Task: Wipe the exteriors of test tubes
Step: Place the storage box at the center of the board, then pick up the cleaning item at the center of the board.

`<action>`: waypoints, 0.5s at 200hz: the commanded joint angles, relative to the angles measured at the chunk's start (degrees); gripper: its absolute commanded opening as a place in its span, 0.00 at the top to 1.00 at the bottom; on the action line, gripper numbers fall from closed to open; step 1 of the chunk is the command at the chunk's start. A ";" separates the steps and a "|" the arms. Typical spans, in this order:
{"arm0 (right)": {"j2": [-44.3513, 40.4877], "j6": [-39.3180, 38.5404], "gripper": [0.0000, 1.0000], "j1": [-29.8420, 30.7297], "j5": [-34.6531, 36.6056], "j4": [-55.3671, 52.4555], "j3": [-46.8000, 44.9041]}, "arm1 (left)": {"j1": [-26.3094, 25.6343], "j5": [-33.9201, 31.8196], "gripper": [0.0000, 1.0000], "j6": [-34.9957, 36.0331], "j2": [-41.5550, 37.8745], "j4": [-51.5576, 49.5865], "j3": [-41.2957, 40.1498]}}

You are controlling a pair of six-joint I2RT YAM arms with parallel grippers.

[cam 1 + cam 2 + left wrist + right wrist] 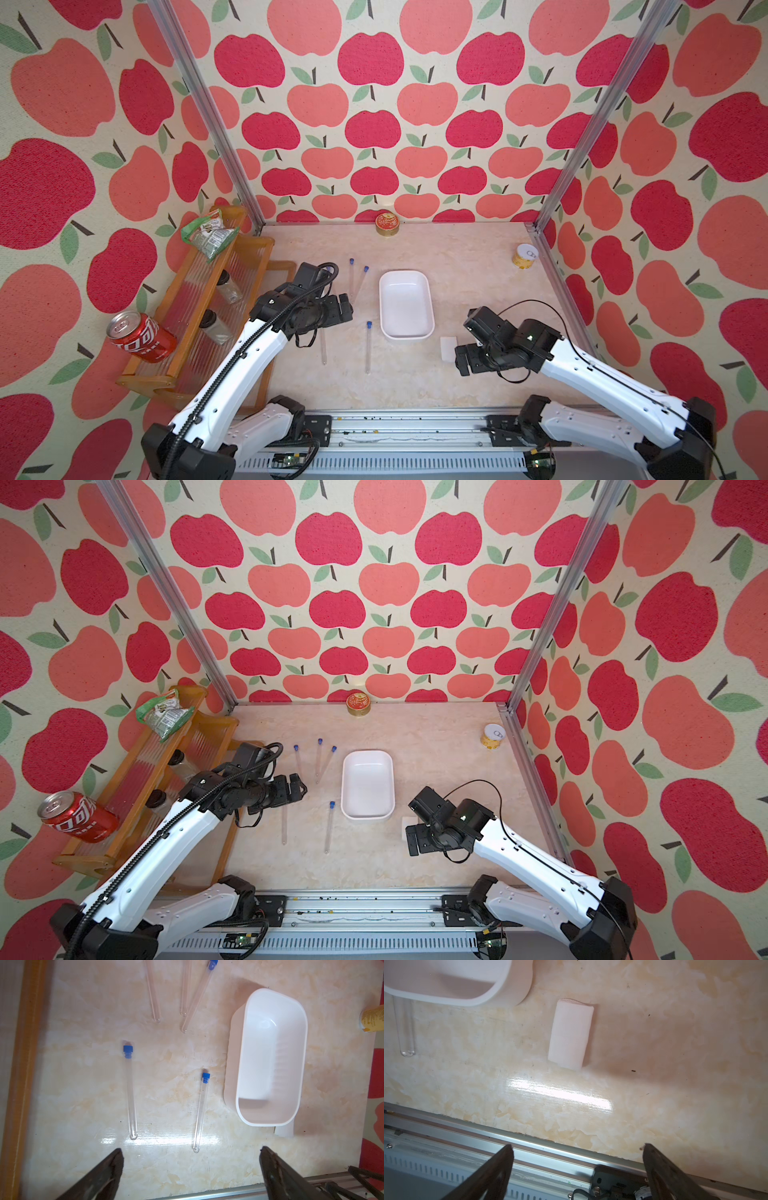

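My right gripper is next going to pinch the folded white wipe (pixel 448 347) across its near end, and the far end stays free to wipe test tubes.
Several clear test tubes with blue caps lie flat on the marble-look table, left of a white tray (pixel 405 307). Two lie nearer the front (pixel 323 351) (pixel 368 349), and three lie farther back (pixel 297 760) (pixel 318 756) (pixel 328 762). My left gripper (pixel 345 308) hovers open over the two nearer tubes, holding nothing. In the left wrist view its fingertips (pixel 117 1159) stand wide apart, short of the rounded end of a near tube (pixel 200 1113). A folded white wipe (pixel 570 1035) lies right of the tray's near end. My right gripper (pixel 461 360) is open and empty just beside the wipe (pixel 448 347).
A wooden rack (pixel 195 266) along the left wall holds dark-lidded jars, a snack bag and a red cola can (pixel 141 336). A red-gold tin (pixel 387 224) sits at the back wall and a yellow can (pixel 524 255) at the back right. An aluminium rail (pixel 395 419) borders the front edge.
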 commanded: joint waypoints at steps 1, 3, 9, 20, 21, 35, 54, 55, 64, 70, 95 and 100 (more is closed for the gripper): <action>1.08 1.69 0.04 -0.67 -0.15 4.49 -1.92 | -4.57 -5.63 0.01 -2.11 1.85 -0.60 1.59; 1.32 1.68 0.06 -0.68 -0.17 4.67 -1.98 | -4.89 -5.64 0.01 -2.19 1.97 -0.37 1.51; 2.21 1.69 0.11 -0.76 0.03 5.05 -2.14 | -5.71 -6.19 0.00 -2.54 2.17 -0.12 1.50; 3.98 1.95 0.18 -0.83 0.33 5.58 -2.11 | -6.90 -7.34 0.01 -3.12 2.73 0.24 1.16; 4.14 1.97 0.18 -0.89 0.34 5.69 -2.10 | -6.97 -7.37 0.01 -3.15 2.81 0.28 1.19; 6.32 1.44 0.33 -0.94 0.32 7.06 -1.92 | -7.90 -8.45 0.01 -3.74 3.50 -0.37 1.32; 9.83 0.91 0.41 -1.07 0.49 8.88 -1.08 | -9.51 -9.55 0.00 -3.51 2.88 0.77 0.24; 10.01 0.84 0.42 -1.10 0.42 8.88 -1.01 | -9.60 -9.53 0.00 -3.52 2.80 0.81 0.16; 11.75 0.55 0.45 -1.19 0.88 9.28 -0.53 | -9.73 -9.13 0.01 -3.44 1.88 1.86 -0.86; 12.89 0.34 0.46 -1.28 1.10 9.80 -0.21 | -9.60 -8.90 0.01 -3.70 1.46 2.19 -1.35; 17.22 -0.40 0.50 -2.04 1.34 11.63 0.63 | -9.55 -8.79 0.01 -3.54 0.78 1.27 -1.72; 17.91 -0.46 0.51 -2.21 1.24 12.22 0.58 | -9.61 -8.87 0.01 -3.51 0.79 1.16 -1.76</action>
